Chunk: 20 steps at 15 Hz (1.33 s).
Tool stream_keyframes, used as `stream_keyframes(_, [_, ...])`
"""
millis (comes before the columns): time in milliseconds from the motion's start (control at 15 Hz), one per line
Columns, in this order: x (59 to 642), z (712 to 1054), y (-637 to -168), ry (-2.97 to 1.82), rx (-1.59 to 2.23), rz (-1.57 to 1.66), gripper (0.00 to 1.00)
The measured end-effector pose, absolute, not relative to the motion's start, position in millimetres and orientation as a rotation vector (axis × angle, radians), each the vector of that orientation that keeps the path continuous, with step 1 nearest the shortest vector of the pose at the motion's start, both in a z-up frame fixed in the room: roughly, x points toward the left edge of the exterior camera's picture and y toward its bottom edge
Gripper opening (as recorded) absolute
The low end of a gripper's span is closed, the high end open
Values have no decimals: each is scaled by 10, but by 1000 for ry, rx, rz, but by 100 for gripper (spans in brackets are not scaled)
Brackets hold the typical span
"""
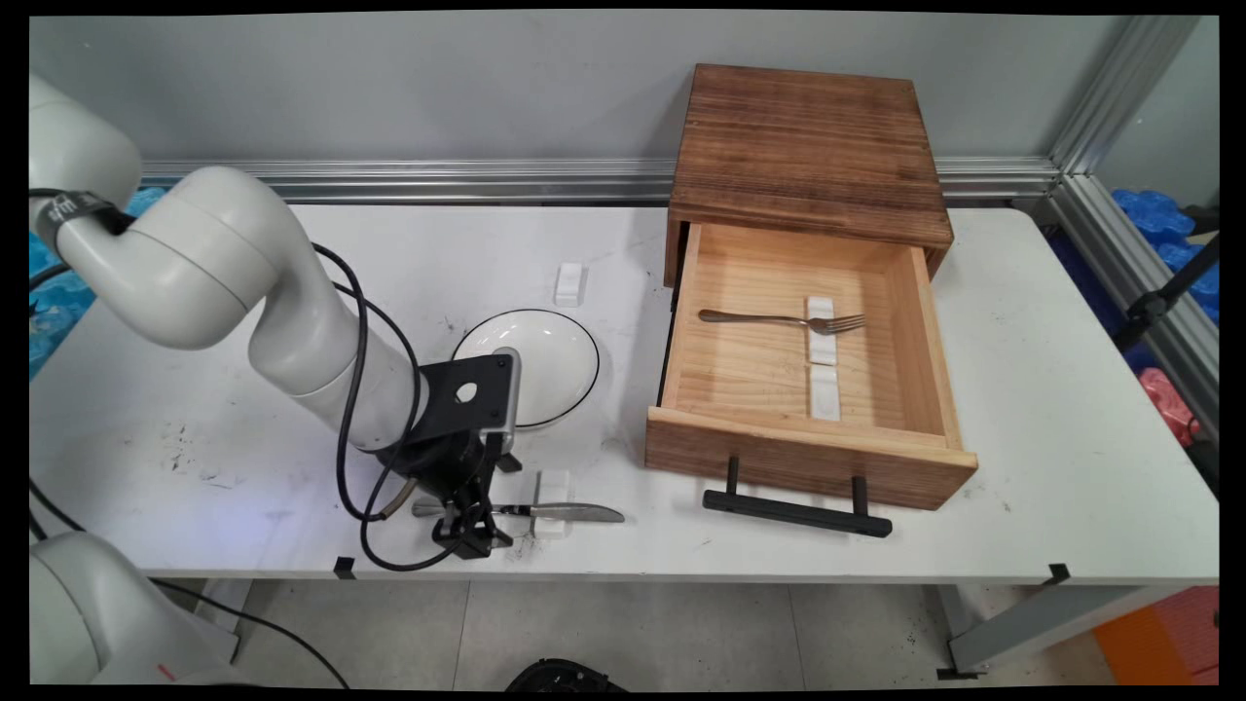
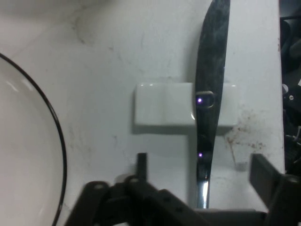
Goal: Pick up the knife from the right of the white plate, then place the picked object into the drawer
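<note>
Next, my gripper takes hold of the knife by its handle point(image 1: 504, 509). Then my gripper puts the knife down in the open drawer beside the fork.
A silver table knife point(image 1: 574, 511) point(image 2: 211, 70) lies near the table's front edge, its blade across a small white rest point(image 1: 553, 484) point(image 2: 160, 110). My gripper point(image 1: 472, 531) point(image 2: 201, 165) is down low over the knife's handle end. It is open, with one finger on each side of the handle and a gap to each. A white plate with a thin black rim point(image 1: 560, 341) point(image 2: 28, 150) sits just behind the gripper.
A wooden cabinet point(image 1: 808, 136) stands at the back right, its drawer point(image 1: 915, 321) pulled out. Inside, a fork point(image 1: 779, 319) lies across a white rest point(image 1: 823, 346). The black drawer handle point(image 1: 796, 511) juts toward the table front. Another white rest point(image 1: 569, 284) lies behind the plate.
</note>
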State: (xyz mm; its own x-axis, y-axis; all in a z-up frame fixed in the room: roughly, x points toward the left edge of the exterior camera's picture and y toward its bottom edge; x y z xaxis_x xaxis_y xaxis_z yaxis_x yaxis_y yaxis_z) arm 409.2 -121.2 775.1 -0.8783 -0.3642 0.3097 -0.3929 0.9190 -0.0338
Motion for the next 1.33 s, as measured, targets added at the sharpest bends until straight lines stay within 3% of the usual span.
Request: stream_keyframes(1333, [4046, 7900, -1154, -2757, 520, 107, 0])
